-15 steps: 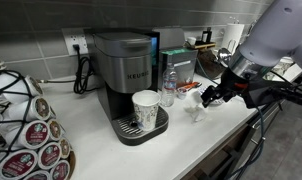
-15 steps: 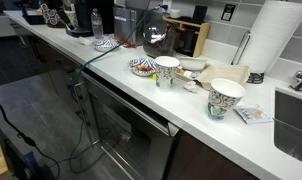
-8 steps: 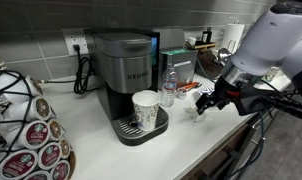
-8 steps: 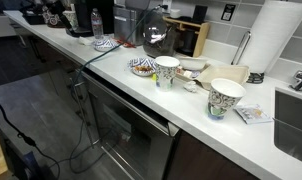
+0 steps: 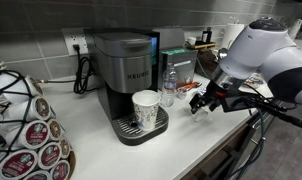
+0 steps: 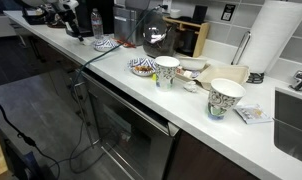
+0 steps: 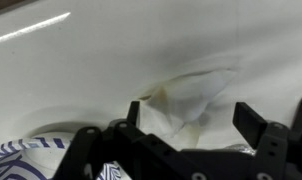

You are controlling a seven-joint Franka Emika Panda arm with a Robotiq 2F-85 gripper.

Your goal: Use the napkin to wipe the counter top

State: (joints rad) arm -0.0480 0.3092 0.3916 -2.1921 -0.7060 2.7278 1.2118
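Observation:
My gripper will pinch the crumpled napkin from above, across its bunched middle. The loose paper beyond my fingers will then wipe the counter top.
In the wrist view the napkin [image 7: 191,93], a small crumpled white paper wad with faint brownish stains, lies on the white counter top [image 7: 71,55]. My gripper [image 7: 193,120] is open, one finger on each side of the napkin, just above it. In an exterior view the gripper [image 5: 200,102] hangs low over the counter top [image 5: 101,150], to the right of the coffee machine, and the napkin shows below it. The counter top also shows in an exterior view [image 6: 191,112].
A coffee machine [image 5: 126,65] holds a white paper cup [image 5: 145,108], with a water bottle [image 5: 169,88] beside it. A pod rack [image 5: 26,125] stands near the front. A blue-and-white patterned dish [image 7: 21,160] lies close to the gripper. Patterned cups [image 6: 226,97] and bowls [image 6: 143,67] stand further along.
The arm has swung in and lowered. The gripper moved left and down over the napkin, which now sits between the open fingers.

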